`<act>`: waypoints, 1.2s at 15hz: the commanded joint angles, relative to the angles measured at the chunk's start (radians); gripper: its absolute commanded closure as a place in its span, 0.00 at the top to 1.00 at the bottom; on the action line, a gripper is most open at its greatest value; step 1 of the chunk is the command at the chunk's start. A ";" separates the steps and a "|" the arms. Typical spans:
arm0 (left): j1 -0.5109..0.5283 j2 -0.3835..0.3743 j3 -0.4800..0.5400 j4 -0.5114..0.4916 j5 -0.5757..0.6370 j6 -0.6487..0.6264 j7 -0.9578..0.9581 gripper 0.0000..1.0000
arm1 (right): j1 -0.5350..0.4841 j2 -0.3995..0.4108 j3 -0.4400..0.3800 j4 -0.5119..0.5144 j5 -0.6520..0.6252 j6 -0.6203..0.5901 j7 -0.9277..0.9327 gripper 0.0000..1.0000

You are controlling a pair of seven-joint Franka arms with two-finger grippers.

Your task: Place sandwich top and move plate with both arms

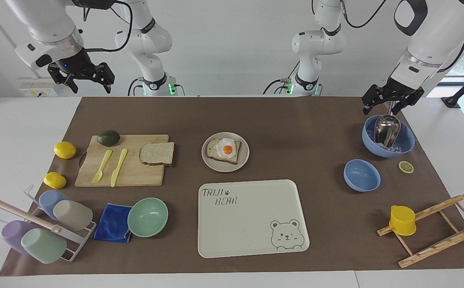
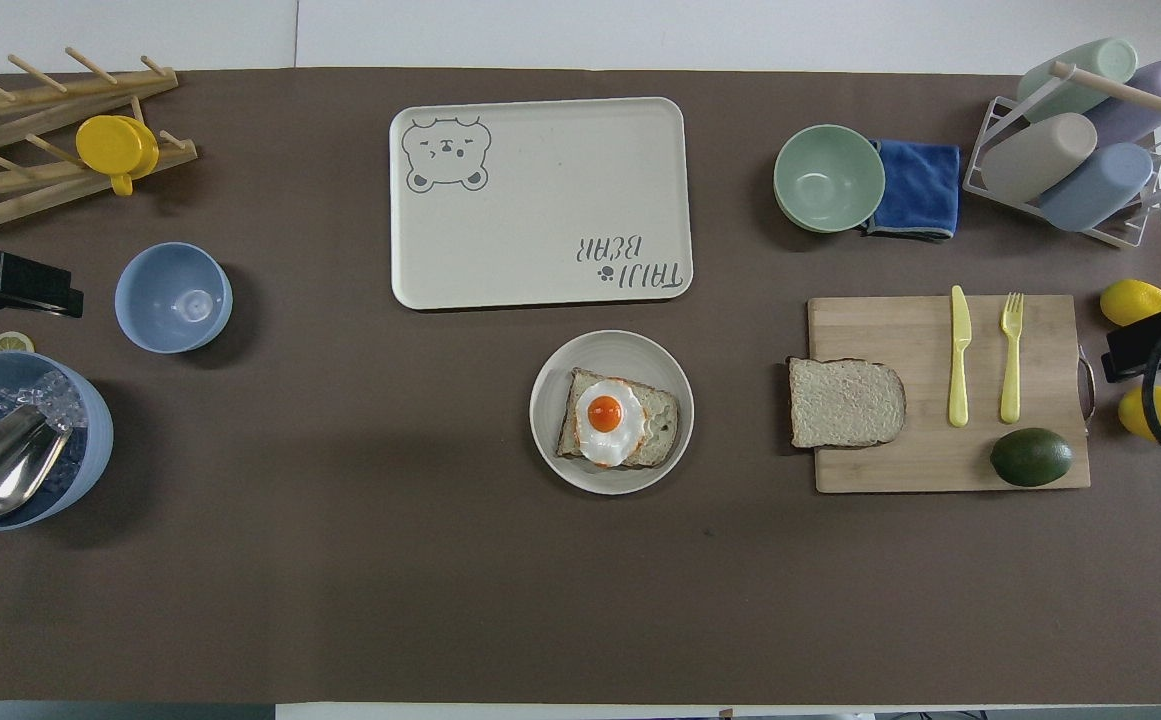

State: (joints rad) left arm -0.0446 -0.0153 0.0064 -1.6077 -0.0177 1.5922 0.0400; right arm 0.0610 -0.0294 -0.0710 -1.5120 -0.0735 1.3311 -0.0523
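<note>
I should next use my right gripper to grab the sandwich top by its overhanging crust edge [image 2: 797, 403], because the sandwich top sticks out past the cutting board's side.
The sandwich top [image 1: 158, 153] is a plain pale slice with a brown crust. It lies on the wooden cutting board [image 1: 136, 176], at the edge toward the table's middle, and also shows in the overhead view [image 2: 845, 402]. The plate [image 1: 208, 161] is round and beige. It sits mid-table and holds a bread slice with a fried egg [image 1: 227, 150]; its rim also shows from overhead [image 2: 552, 440]. My right gripper [image 1: 90, 86] hangs open and empty in the air over the table's edge at the right arm's end. My left gripper [image 1: 383, 109] hangs open above the large blue bowl [image 1: 407, 142].
The bear tray [image 1: 251, 218] lies just farther out than the plate. A mint bowl [image 1: 148, 217], blue cloth and cup rack [image 1: 40, 228] stand farther out than the board. Avocado, knife, fork and lemons are on and beside the board. A small blue bowl [image 1: 361, 175] and wooden rack [image 1: 431, 228] stand at the left arm's end.
</note>
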 commanded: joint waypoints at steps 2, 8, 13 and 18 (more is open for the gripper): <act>0.008 -0.006 -0.009 -0.003 0.022 0.011 -0.017 1.00 | -0.004 -0.006 0.008 -0.007 0.000 -0.017 0.009 1.00; 0.008 -0.008 -0.008 -0.004 0.021 0.012 -0.014 1.00 | -0.003 -0.006 0.008 -0.007 0.000 -0.017 0.009 1.00; -0.004 -0.015 -0.009 -0.021 0.021 0.012 -0.012 1.00 | -0.003 -0.006 0.008 -0.007 0.000 -0.017 0.009 1.00; -0.004 -0.015 -0.009 -0.021 0.021 0.012 -0.006 1.00 | -0.004 -0.006 0.007 -0.007 -0.002 -0.017 0.008 1.00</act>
State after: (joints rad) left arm -0.0460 -0.0153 -0.0022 -1.6097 -0.0177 1.5933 0.0350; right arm 0.0618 -0.0294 -0.0702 -1.5139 -0.0735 1.3308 -0.0523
